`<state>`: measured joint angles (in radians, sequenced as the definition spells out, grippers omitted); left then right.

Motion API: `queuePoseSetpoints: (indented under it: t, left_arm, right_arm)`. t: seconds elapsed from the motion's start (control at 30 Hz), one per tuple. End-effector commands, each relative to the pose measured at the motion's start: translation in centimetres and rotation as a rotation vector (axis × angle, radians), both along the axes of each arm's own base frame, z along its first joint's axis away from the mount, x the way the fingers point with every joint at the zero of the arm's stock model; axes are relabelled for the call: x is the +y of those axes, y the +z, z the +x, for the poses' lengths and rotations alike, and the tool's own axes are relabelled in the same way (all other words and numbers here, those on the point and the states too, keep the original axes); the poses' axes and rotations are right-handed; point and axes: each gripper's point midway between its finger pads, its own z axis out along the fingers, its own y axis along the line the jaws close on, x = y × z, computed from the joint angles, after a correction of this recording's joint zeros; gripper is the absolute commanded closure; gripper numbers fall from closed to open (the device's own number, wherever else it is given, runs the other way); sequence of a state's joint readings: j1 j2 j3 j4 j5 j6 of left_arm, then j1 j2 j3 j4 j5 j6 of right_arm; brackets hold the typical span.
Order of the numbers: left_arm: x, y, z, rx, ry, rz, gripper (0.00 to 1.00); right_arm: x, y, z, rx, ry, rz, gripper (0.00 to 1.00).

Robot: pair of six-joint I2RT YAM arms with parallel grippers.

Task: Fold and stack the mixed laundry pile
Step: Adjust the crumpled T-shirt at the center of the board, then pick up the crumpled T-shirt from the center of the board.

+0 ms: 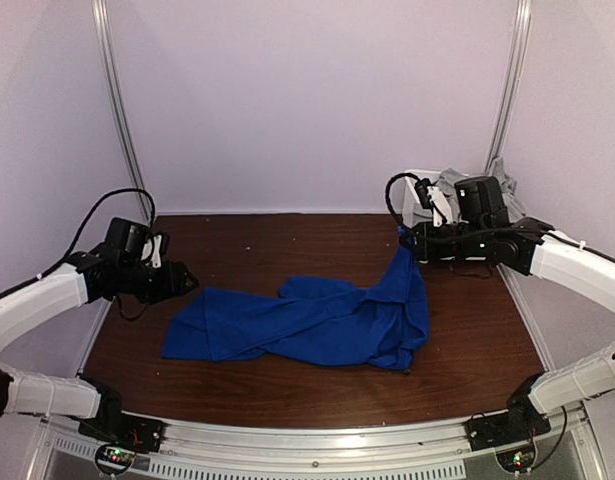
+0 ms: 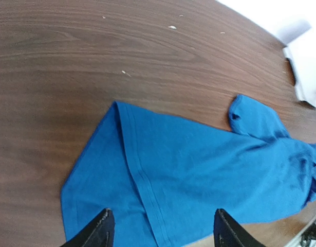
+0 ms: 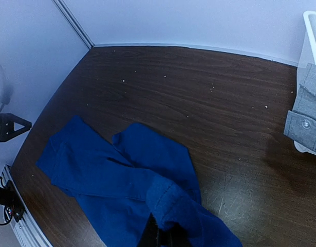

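Note:
My left gripper next needs to grab the royal-blue garment by the near corner of its hem. That will let me stretch it open and lay it flat for folding.
One royal-blue garment [image 1: 307,325] of the laundry pile lies crumpled across the middle of the brown table [image 1: 287,245]. My right gripper [image 1: 409,240] is shut on its right end and holds that end lifted off the table. In the right wrist view the blue cloth [image 3: 122,175] bunches over the closed right gripper [image 3: 165,239]. My left gripper [image 1: 190,281] hovers just off the garment's left end, open and holding nothing. In the left wrist view its gripper [image 2: 163,231] stands spread wide above the hemmed blue cloth [image 2: 199,170]. A light-grey garment [image 1: 452,185] hangs over the bin.
A white plastic bin [image 1: 422,200] stands at the back right corner, behind my right arm. In the right wrist view, grey cloth [image 3: 307,113] drapes over the bin's rim [image 3: 309,46]. Metal frame posts [image 1: 122,120] rise at both back corners.

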<state>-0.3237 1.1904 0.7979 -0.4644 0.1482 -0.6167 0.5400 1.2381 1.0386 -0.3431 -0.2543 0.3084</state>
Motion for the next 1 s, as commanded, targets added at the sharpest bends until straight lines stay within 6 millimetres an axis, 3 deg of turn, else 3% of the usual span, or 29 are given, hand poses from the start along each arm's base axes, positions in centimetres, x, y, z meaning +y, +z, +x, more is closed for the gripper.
queuePoseSetpoints:
  t: [0.0, 0.1, 0.23, 0.43, 0.97]
  left_arm:
    - [-1.1, -1.7, -5.1, 0.026, -0.056, -0.12, 0.36]
    - [-1.6, -4.4, -8.1, 0.084, -0.054, -0.143, 0.46]
    - [-2.4, -6.3, -10.0, 0.123, -0.056, -0.15, 0.56]
    - [-4.1, -7.8, -10.2, 0.159, -0.083, -0.15, 0.67]
    - [-5.8, -10.9, -10.2, 0.239, -0.097, -0.135, 0.71]
  right_arm:
    - [0.1, 3.8, -0.3, -0.104, 0.009, 0.084, 1.0]
    - [-0.2, 3.6, -0.3, -0.102, 0.001, 0.069, 1.0]
    - [-0.3, 3.3, -0.4, -0.097, -0.002, 0.062, 1.0]
    - [-0.4, 2.8, -0.5, -0.09, -0.001, 0.05, 1.0]
    - [-0.6, 2.8, -0.5, -0.095, -0.008, 0.042, 1.0]
